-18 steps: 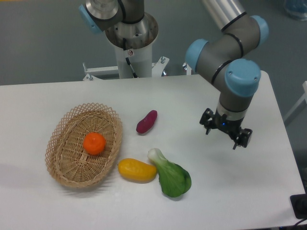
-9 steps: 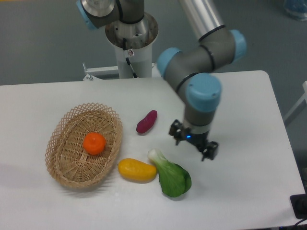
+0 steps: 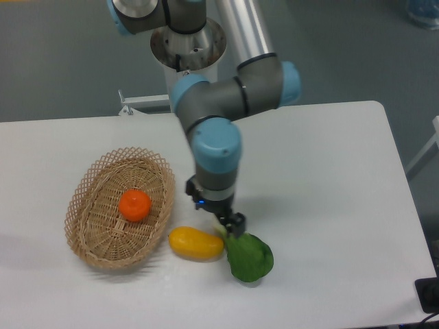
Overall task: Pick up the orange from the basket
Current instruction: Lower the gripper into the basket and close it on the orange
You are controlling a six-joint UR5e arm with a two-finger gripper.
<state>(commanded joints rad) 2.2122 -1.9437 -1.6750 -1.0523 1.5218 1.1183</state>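
Observation:
My gripper will next grab the orange's round sides, to pick the orange (image 3: 135,205) up from the wicker basket (image 3: 92,235).
The orange (image 3: 135,205), small, round and bright, lies in the middle of the tan wicker basket (image 3: 92,235) at the table's left. My gripper (image 3: 217,213) hangs to the right of the basket, above the stalk of the green vegetable and beside the yellow fruit. Its fingers stand apart with nothing between them, so it is open. The gripper is clear of the basket rim by a short gap and well away from the orange.
A yellow mango-like fruit (image 3: 196,243) lies just right of the basket's lower rim. A green leafy vegetable (image 3: 248,257) rests to its right. The arm's wrist hides what lies behind it. The robot's base column (image 3: 186,55) stands at the table's back edge.
The arm has swung left across the table, carrying the open gripper from the right side to just right of the basket. It now covers the purple item. The produce has not moved.

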